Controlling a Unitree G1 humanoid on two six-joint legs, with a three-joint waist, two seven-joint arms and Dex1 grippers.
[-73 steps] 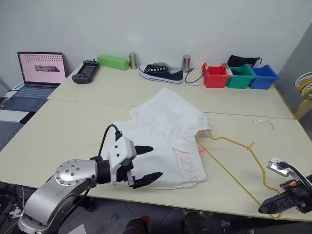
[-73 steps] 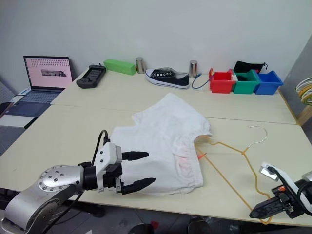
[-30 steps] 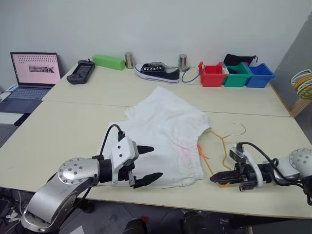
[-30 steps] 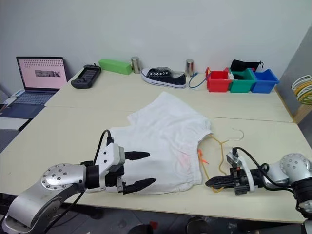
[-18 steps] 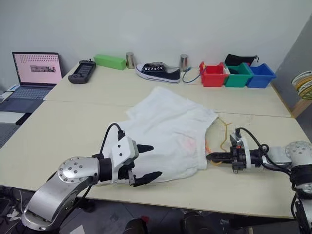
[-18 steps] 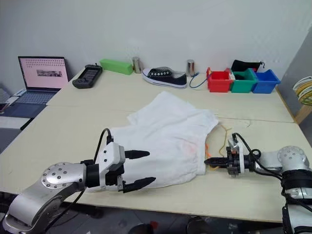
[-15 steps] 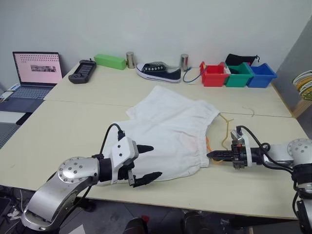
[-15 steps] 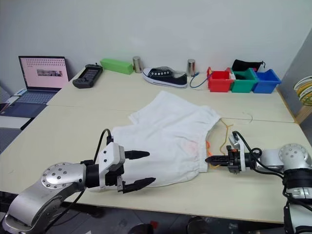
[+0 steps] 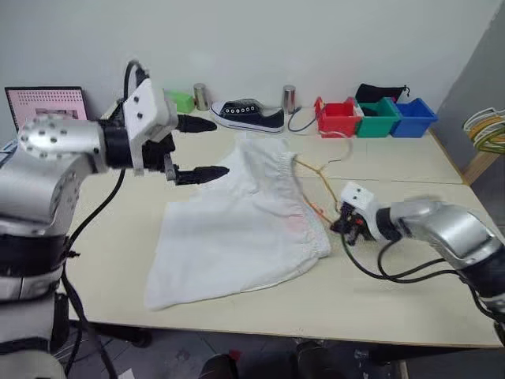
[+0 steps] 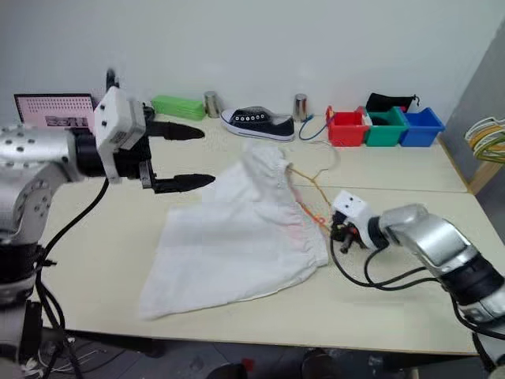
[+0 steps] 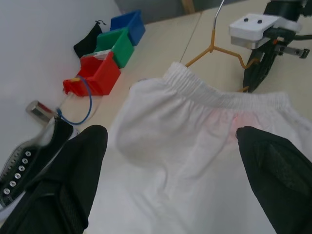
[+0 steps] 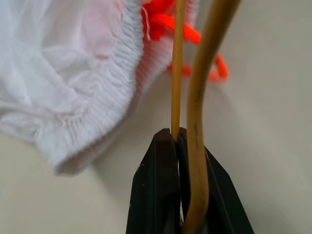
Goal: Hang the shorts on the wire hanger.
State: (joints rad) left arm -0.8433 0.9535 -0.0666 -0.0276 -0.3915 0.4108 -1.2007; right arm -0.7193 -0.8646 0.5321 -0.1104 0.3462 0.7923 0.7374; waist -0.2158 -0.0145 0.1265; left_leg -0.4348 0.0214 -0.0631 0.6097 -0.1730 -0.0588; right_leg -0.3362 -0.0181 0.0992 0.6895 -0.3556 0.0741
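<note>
My left gripper is going to draw the shorts onto the yellow wire hanger (image 9: 319,185), so it needs to grip the shorts by the cloth just below their gathered waistband (image 9: 272,154) next.
The white shorts (image 9: 237,229) lie spread on the table, their gathered waistband (image 9: 272,154) lifted off the surface. The yellow wire hanger (image 9: 319,185) runs into that raised waistband, and its silver hook (image 11: 220,6) points toward the bins. My right gripper (image 9: 342,229) is shut on the hanger's wire beside the orange drawstring (image 12: 168,22); the right wrist view has the wire pinched between the fingers (image 12: 161,165). My left gripper (image 9: 218,148) hangs open and empty above the table, left of the raised waistband.
Along the back edge stand a black shoe (image 9: 247,115), two metal cans, and red (image 9: 335,118), green (image 9: 380,117) and blue (image 9: 414,116) bins. A laptop (image 9: 43,101) is at far left. Bunched pastel hangers (image 9: 483,126) stick in at the right edge.
My left arm rose from the table's front edge up beside the shorts, still open. My right gripper pushed forward and rolled with the hanger, lifting the waistband and dragging the shorts.
</note>
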